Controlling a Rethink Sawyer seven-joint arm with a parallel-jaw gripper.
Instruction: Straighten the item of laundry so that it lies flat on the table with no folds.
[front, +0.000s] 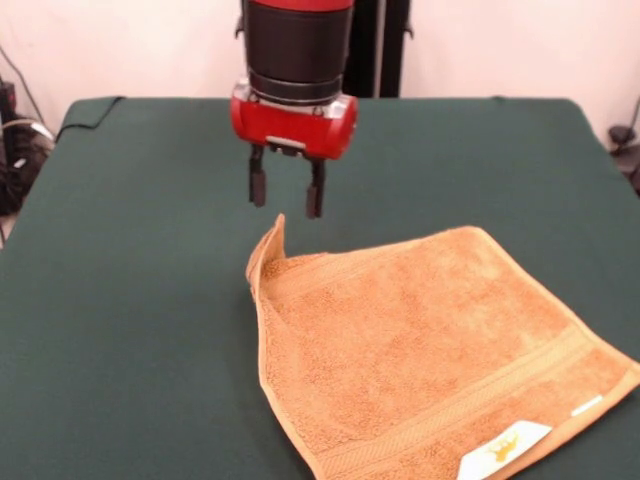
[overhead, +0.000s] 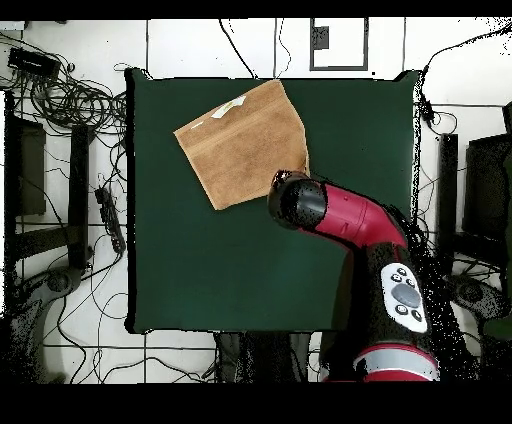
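Next, my gripper grabs the towel by its curled-up corner (front: 275, 232), since that corner stands off the table while the rest of the cloth (front: 420, 335) lies flat.
The orange-tan terry towel (front: 420, 350) lies spread on the dark green table (front: 130, 300), reaching the near right edge of the front view. Its white label (front: 503, 448) with a yellow mark sits at the near edge. The towel's far left corner (front: 272, 245) is curled upward and stands off the cloth. My gripper (front: 287, 195) hangs open and empty just above and behind that raised corner, not touching it. In the overhead view the towel (overhead: 240, 145) lies in the upper left part of the table (overhead: 200, 260), and the arm's head (overhead: 298, 200) covers the gripper at the towel's lower right corner.
The red and black arm (overhead: 370, 235) reaches in from the bottom right of the overhead view. Cables and equipment (overhead: 60, 100) lie on the floor left of the table. A dark object (front: 625, 135) sits off the table's far right corner.
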